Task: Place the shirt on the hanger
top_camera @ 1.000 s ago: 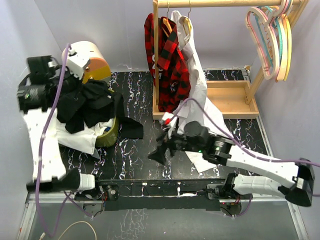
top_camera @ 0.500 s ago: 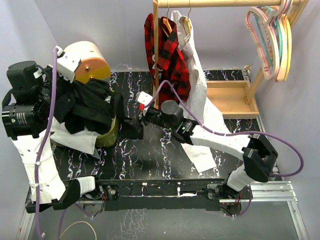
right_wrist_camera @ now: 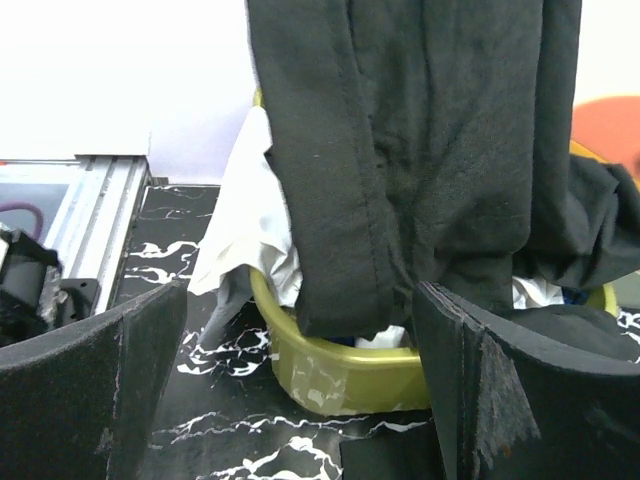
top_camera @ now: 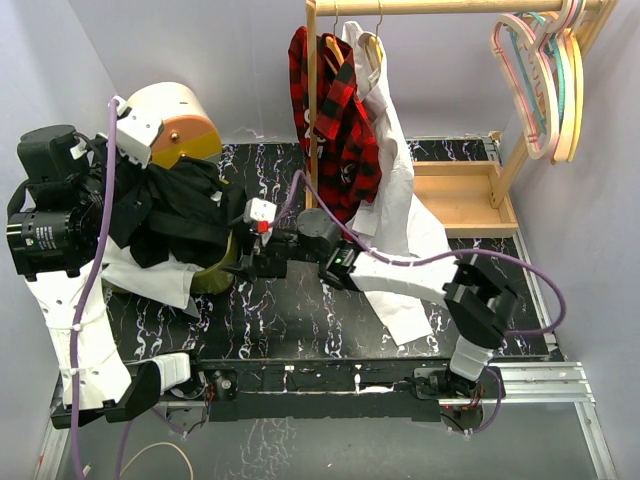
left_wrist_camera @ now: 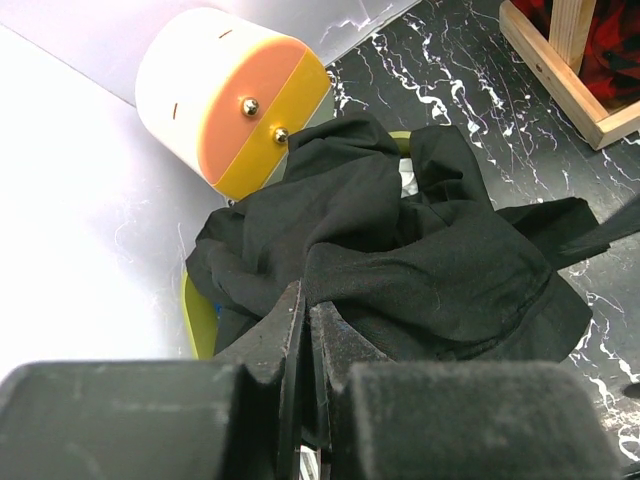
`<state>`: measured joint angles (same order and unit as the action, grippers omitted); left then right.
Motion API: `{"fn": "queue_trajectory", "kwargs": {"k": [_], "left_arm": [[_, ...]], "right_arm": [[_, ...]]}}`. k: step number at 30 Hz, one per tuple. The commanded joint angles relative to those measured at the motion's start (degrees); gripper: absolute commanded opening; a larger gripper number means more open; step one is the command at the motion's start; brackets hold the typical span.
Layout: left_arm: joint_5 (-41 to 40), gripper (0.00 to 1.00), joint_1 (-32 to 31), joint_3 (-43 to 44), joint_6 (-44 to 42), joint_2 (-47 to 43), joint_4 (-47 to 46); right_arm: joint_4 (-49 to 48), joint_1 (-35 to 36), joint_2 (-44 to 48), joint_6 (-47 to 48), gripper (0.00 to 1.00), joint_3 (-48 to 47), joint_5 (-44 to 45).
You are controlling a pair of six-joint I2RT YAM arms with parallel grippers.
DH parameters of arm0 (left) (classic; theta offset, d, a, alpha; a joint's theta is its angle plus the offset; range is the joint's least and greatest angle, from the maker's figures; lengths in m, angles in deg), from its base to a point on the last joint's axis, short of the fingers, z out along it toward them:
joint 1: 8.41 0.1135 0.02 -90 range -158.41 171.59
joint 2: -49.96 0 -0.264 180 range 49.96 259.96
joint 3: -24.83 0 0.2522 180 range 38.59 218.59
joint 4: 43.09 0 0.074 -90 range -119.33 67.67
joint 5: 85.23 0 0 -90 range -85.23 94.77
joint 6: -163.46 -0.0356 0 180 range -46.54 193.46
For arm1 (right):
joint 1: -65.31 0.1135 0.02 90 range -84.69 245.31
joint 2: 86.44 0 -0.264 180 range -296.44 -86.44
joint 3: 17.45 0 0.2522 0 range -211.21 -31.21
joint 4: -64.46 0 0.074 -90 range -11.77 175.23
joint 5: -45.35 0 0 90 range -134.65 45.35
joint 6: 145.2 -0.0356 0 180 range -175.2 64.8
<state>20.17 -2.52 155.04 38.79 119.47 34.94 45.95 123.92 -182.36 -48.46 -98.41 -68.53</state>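
My right gripper is going to grab the black shirt's loose hanging cloth (top_camera: 227, 208) (right_wrist_camera: 342, 262) next, away from my left gripper's fold, to spread the shirt for the hanger.
The black shirt (top_camera: 175, 205) hangs bunched from my left gripper (top_camera: 125, 180), which is shut on a fold of it above a yellow-green basin (top_camera: 218, 268). In the left wrist view the fingers (left_wrist_camera: 290, 330) pinch black cloth and the shirt (left_wrist_camera: 400, 260) spreads below them. My right gripper (top_camera: 243, 258) is open, low by the basin's right side. In the right wrist view the gripper (right_wrist_camera: 300, 400) faces the hanging shirt (right_wrist_camera: 420, 150), apart from it. A pale wood hanger (top_camera: 371, 47) hangs on the rail by the white shirt; I cannot tell if it is free.
White cloth (top_camera: 150, 275) lies in the basin (right_wrist_camera: 340, 370). A white and orange cylinder (top_camera: 180, 125) stands at the back left. A wooden rack (top_camera: 455, 195) holds a red plaid shirt (top_camera: 335, 120), a white shirt (top_camera: 400, 200) and pastel hangers (top_camera: 545, 80).
My right arm has swung left across the table, from the middle to the basin. My left arm has lifted the black shirt higher, then held still.
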Motion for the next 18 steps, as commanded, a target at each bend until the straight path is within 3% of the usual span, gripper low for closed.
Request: {"fn": "queue_trajectory", "kwargs": {"k": [1, 5, 6, 10, 13, 18], "left_arm": [[0.3, 0.0, 0.0, -1.0, 0.4, -0.9, -1.5], [2.7, 0.0, 0.0, 0.0, 0.0, -0.7, 0.8], [3.4, 0.0, 0.0, 0.5, -0.1, -0.6, 1.6], [5.1, 0.0, 0.0, 2.2, 0.1, -2.1, 1.2], [4.6, 0.0, 0.1, 5.2, 2.2, -3.2, -2.6], [0.0, 0.0, 0.1, 10.6, 10.1, -3.8, -16.7]], "right_arm": [[-4.6, -0.1, -6.3, -2.0, 0.98, -7.7, 0.3], [-5.2, 0.1, -11.8, -2.5, 0.96, -11.6, 4.2], [-5.8, 0.1, -12.7, -2.3, 0.85, -12.4, 6.9], [-4.0, 0.2, -11.7, -0.2, 0.12, -15.9, 13.1], [-0.9, 1.0, -6.9, 3.4, 0.08, -19.6, 18.2], [9.2, 1.8, -0.1, 12.3, 0.08, -33.1, 23.6]]}}
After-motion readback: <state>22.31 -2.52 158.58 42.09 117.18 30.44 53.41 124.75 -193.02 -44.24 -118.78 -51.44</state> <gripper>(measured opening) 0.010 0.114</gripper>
